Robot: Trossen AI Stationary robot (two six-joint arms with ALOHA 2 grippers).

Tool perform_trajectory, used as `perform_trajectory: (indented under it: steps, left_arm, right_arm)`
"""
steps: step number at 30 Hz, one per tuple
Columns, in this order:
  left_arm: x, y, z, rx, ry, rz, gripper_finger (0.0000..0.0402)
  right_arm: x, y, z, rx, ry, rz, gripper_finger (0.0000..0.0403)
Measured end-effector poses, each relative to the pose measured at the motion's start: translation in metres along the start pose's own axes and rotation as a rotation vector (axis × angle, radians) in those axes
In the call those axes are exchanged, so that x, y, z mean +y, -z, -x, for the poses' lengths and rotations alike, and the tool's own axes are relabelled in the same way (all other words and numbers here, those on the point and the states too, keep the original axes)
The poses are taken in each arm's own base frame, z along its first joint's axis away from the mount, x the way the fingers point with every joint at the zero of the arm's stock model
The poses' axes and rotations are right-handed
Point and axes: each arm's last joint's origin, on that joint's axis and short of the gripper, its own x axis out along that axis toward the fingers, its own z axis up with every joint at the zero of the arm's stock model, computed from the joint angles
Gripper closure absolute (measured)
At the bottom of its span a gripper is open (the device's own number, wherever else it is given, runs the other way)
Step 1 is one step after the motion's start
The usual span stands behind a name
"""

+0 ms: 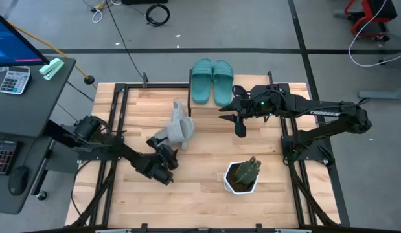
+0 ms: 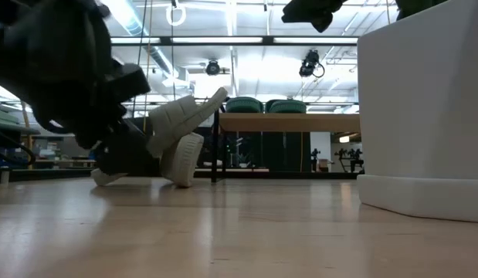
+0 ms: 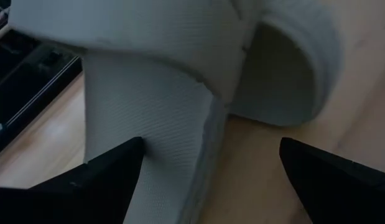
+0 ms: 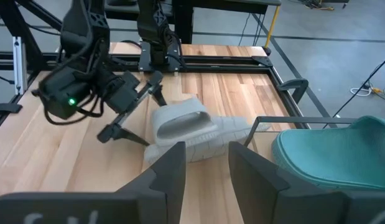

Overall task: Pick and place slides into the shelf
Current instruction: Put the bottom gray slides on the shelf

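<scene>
My left gripper grabs the nearer grey slide's sole at the heel end next, to place the slide into the shelf.
Two teal slides (image 1: pixel 212 81) lie side by side on the shelf (image 2: pixel 289 121) at the table's far edge. Two light grey slides (image 1: pixel 177 126) lie heaped mid-table, one tipped up and leaning on the other (image 2: pixel 181 135). My left gripper (image 1: pixel 162 150) is low at their near-left side and open, with the nearer grey slide's edge (image 3: pixel 180 124) between its fingers. My right gripper (image 1: pixel 240 128) hangs high above the table to the right of the shelf, open by a narrow gap (image 4: pixel 208 165) with nothing in it. My left gripper comes at the nearer grey slide slanting down from the table's near-left side, one finger (image 3: pixel 111 177) close against its ribbed side and the other (image 3: pixel 323 174) standing off over bare wood. I cannot tell whether the near finger touches it.
A white pot with a green plant (image 1: pixel 242 176) stands near the table's right front. Black frame rails (image 1: pixel 116 123) run along the table's left and right sides. Bare wood lies between the grey slides and the pot.
</scene>
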Motion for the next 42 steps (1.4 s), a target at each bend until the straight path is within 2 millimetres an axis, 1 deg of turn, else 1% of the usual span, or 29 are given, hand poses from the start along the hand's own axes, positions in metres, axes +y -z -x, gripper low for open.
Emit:
perform_trajectory:
  steps: [4, 6, 8, 11, 13, 16, 17, 21, 23, 25, 30, 34, 38, 42]
  left_arm:
    - [0.001, 0.001, -0.009, 0.019, -0.029, 0.004, 0.0029]
    - [0.002, 0.001, -0.011, 0.023, -0.038, 0.018, 0.0049]
    - [0.002, 0.001, -0.012, 0.024, -0.041, 0.027, 0.0080]
    - [0.003, 0.001, -0.012, 0.027, -0.041, 0.025, 0.0150]
    - [0.002, 0.001, -0.012, 0.033, -0.036, 0.014, 0.0212]
    - [0.002, 0.002, -0.009, 0.040, -0.021, -0.031, 0.0321]
    - [0.001, 0.003, -0.008, 0.045, -0.010, -0.047, 0.0339]
    - [0.000, 0.003, 0.002, 0.062, 0.019, -0.095, 0.0339]
    - [0.001, -0.003, 0.010, 0.082, 0.023, -0.117, 0.0339]
    - [0.000, -0.013, 0.021, 0.072, 0.019, -0.152, 0.0339]
    - [0.001, -0.049, 0.056, -0.071, -0.045, -0.239, 0.0339]
    - [0.005, -0.072, 0.080, -0.187, -0.094, -0.339, 0.0340]
    - [0.012, -0.088, 0.099, -0.280, -0.148, -0.451, 0.0340]
    - [0.024, -0.095, 0.109, -0.360, -0.209, -0.580, 0.0340]
  right_arm:
    - [0.000, 0.000, 0.000, 0.000, 0.000, 0.000, 0.0275]
    - [0.000, 0.000, 0.000, 0.000, 0.000, 0.000, 0.0275]
    - [0.000, 0.000, 0.000, 0.000, 0.000, -0.001, 0.0275]
    - [0.000, 0.000, 0.000, 0.000, 0.000, -0.002, 0.0275]
    - [0.000, 0.000, 0.000, -0.001, 0.000, -0.001, 0.0276]
    - [0.000, 0.000, 0.000, -0.001, 0.000, -0.001, 0.0276]
    - [0.000, 0.000, 0.000, 0.000, 0.000, -0.002, 0.0276]
    - [0.000, 0.000, 0.000, 0.000, 0.000, -0.001, 0.0277]
    - [0.000, 0.000, 0.000, 0.000, 0.000, -0.001, 0.0278]
    - [0.000, 0.000, 0.000, 0.000, 0.000, -0.002, 0.0280]
    - [0.000, 0.000, 0.000, 0.000, 0.000, -0.007, 0.0283]
    - [0.000, 0.000, 0.000, -0.001, -0.008, 0.011, 0.0285]
    - [0.003, -0.002, 0.000, -0.028, -0.096, 0.088, 0.0288]
    - [0.008, -0.004, 0.001, -0.070, -0.204, 0.163, 0.0291]
